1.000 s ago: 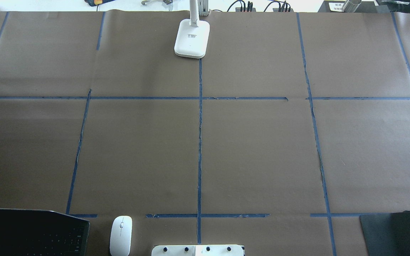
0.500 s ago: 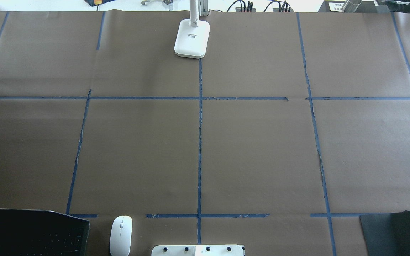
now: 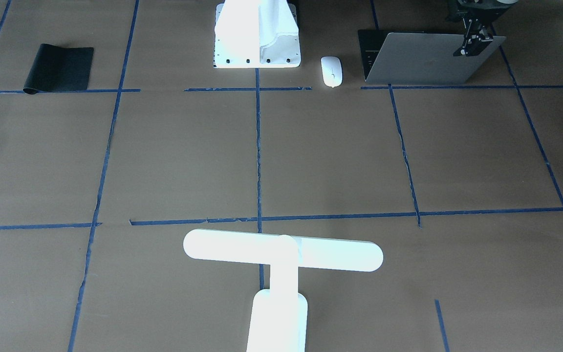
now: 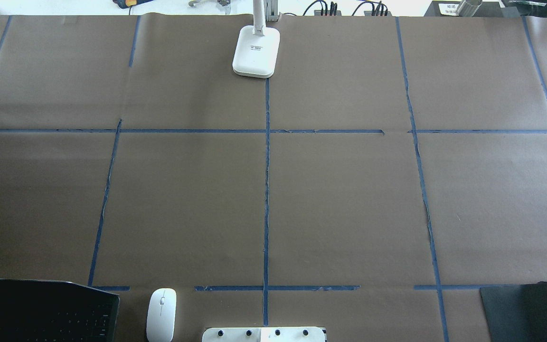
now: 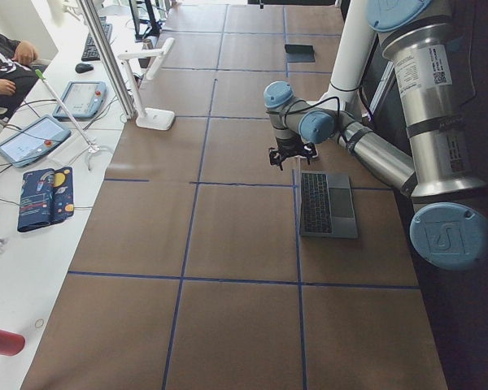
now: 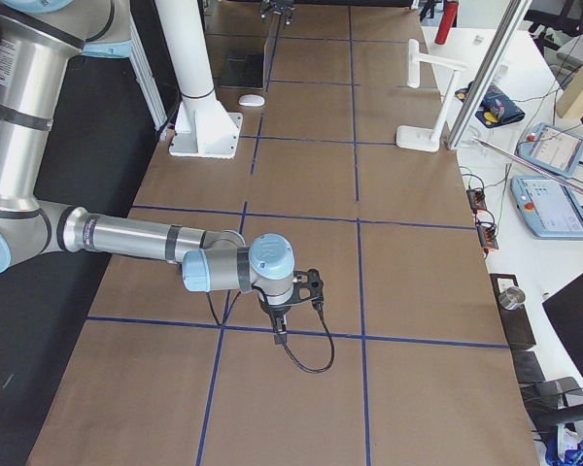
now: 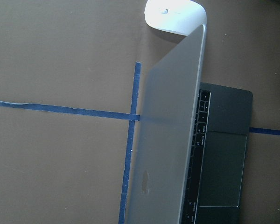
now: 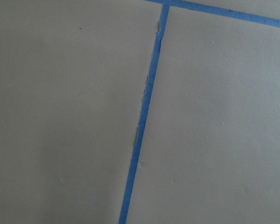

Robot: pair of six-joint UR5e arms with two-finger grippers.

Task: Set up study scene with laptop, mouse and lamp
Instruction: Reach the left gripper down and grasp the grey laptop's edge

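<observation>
Next, the left gripper grabs the laptop by its lid's top edge (image 3: pixel 426 33) to set the laptop up in the study scene beside the lamp (image 3: pixel 281 255).
The grey laptop (image 3: pixel 423 61) stands open at the robot's near edge, also low left in the overhead view (image 4: pixel 41 311) and under the left wrist camera (image 7: pixel 170 130). The white mouse (image 3: pixel 332 71) lies just beside it (image 4: pixel 161 314), toward the table's centre. The white T-shaped lamp (image 3: pixel 281 255) stands at the far edge on the centre line (image 4: pixel 256 50). My left gripper (image 3: pixel 473 43) hangs above the far outer corner of the laptop's lid, fingers apart and empty. My right gripper (image 6: pixel 280 332) shows only in the exterior right view, over bare paper, open and empty.
A black mat (image 3: pixel 59 67) with one side curled up lies at the near edge on my right side (image 4: pixel 523 311). The white bolted mount (image 3: pixel 257 36) stands between mat and mouse. Blue tape lines divide the brown paper. Tablets and cables lie along the operators' side (image 6: pixel 549 180).
My left gripper has come further into the overhead view at the left edge, moving down toward the laptop. Nothing else has moved.
</observation>
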